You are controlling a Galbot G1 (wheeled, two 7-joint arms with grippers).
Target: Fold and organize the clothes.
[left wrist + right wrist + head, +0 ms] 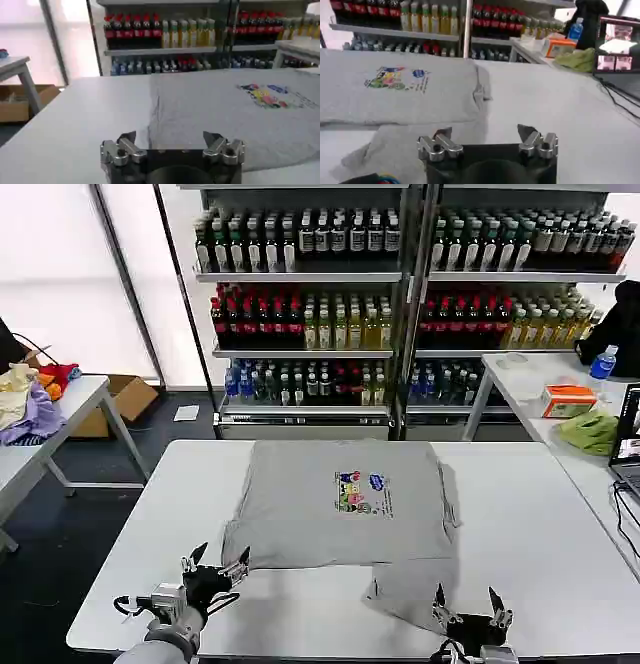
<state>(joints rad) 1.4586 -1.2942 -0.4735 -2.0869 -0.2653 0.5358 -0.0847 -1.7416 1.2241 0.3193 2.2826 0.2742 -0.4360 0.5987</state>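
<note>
I will fold the T-shirt, so next my left gripper will take hold of the grey T-shirt (340,504) by the body corner across from its loose flap (232,552).
A light grey T-shirt (340,504) with a small multicolour chest print (362,492) lies on the white table (540,514), partly folded, with a flap of cloth (410,589) reaching toward the near edge. My left gripper (215,566) hovers open just off the shirt's near-left corner, nothing between its fingers. In the left wrist view the shirt (225,115) spreads ahead of the left gripper (170,139). My right gripper (468,606) stands open at the near edge, beside the flap. Its wrist view shows the right gripper (482,134) over that flap (405,142), with the print (397,78) beyond.
Shelves of bottles (400,294) stand behind the table. A side table (70,409) on the left carries lilac, yellow and red fabrics (30,399). On the right another table holds a lime-green cloth (590,429), an orange box (568,399) and a laptop (630,439).
</note>
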